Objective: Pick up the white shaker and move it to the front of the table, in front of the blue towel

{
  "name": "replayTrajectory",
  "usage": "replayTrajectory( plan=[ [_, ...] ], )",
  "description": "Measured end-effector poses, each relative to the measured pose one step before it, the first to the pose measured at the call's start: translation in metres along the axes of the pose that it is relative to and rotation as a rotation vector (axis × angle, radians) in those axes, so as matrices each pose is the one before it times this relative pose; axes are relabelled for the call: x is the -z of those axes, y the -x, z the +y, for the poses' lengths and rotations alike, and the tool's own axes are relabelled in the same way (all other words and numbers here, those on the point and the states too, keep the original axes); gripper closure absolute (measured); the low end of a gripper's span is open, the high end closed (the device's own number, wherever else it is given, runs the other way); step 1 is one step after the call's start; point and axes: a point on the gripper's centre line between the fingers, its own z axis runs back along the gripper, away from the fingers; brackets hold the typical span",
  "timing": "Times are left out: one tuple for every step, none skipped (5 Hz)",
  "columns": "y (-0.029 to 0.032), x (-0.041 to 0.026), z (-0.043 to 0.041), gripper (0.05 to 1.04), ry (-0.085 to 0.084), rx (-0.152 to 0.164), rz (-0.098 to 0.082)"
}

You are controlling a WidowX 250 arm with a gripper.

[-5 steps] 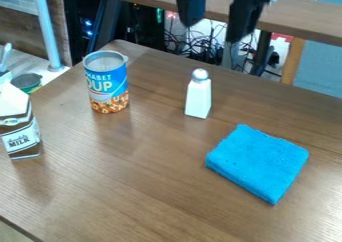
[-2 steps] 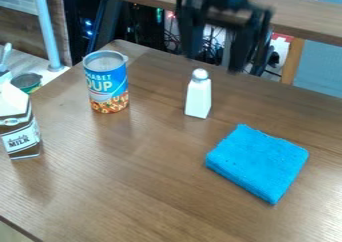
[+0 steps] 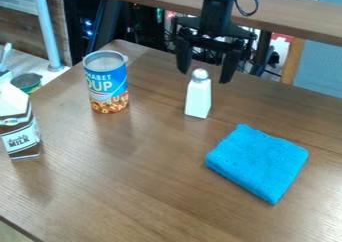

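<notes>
I should next lift the white shaker (image 3: pixel 198 97) off the brown table, grabbing its silver cap.
The black gripper (image 3: pixel 204 77) hangs at the top centre, its two fingers spread wide with nothing held between them. Closest to it is a white shaker (image 3: pixel 198 97) with a silver cap, upright on the brown table (image 3: pixel 153 161); the cap appears between the fingertips, and the shaker looks untouched. A blue and orange soup can (image 3: pixel 107 83) stands to the left of the shaker. To the right and nearer the camera lies a folded blue cloth (image 3: pixel 258 161).
A brown and white milk carton (image 3: pixel 20 131) stands at the left edge. Behind it are a dark green pot (image 3: pixel 27 81) and a light blue post (image 3: pixel 48 28). Another wooden tabletop (image 3: pixel 300 21) runs across the back, with cables in the gap before it.
From the top edge, the gripper has come down and nearer to the shaker, with its fingers still apart. The can, shaker, cloth and carton have stayed where they were.
</notes>
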Motion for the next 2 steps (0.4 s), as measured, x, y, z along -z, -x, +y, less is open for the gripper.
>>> replayTrajectory(
  plan=[
    [-0.01507, 0.01782, -0.00314, 0.083, -0.0072, -0.0049, -0.0090],
    [-0.01359, 0.01274, 0.00005, 0.083, -0.0325, 0.0596, -0.0314]
  ],
)
